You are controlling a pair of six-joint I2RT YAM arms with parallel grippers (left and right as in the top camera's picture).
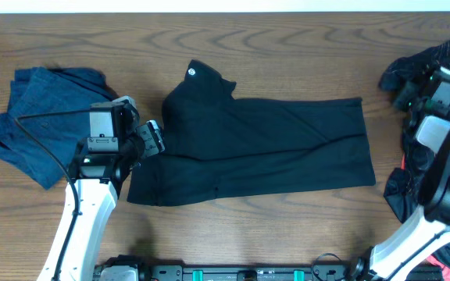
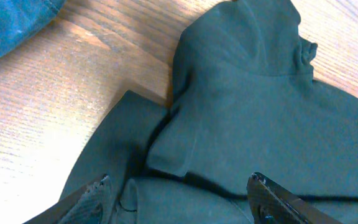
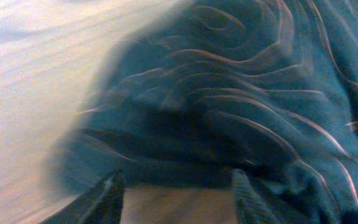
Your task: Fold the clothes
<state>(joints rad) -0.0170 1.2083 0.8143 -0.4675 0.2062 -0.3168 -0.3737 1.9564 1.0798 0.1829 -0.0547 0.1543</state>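
Note:
The left gripper needs to grab the black garment [image 1: 264,148] by its folded-over part beside the logo next, to fold that far side over the garment's near side.
A black garment [image 1: 264,148] lies spread across the middle of the table, its upper-left part folded over with a small round logo showing. My left gripper [image 1: 151,139] is open at the garment's left edge; the left wrist view shows both fingers [image 2: 180,199] apart over the dark cloth [image 2: 247,112], holding nothing. My right gripper [image 1: 412,92] is open at the far right beside a dark striped garment [image 1: 432,58]. The right wrist view, blurred, shows its fingers [image 3: 178,193] apart just before that striped cloth [image 3: 229,93], with bare wood between them.
A folded blue denim garment [image 1: 33,117] lies at the left and shows in the left wrist view [image 2: 11,25]. More dark and red clothing [image 1: 444,195] is heaped at the right edge under my right arm. Bare wooden table [image 1: 287,55] lies behind the black garment.

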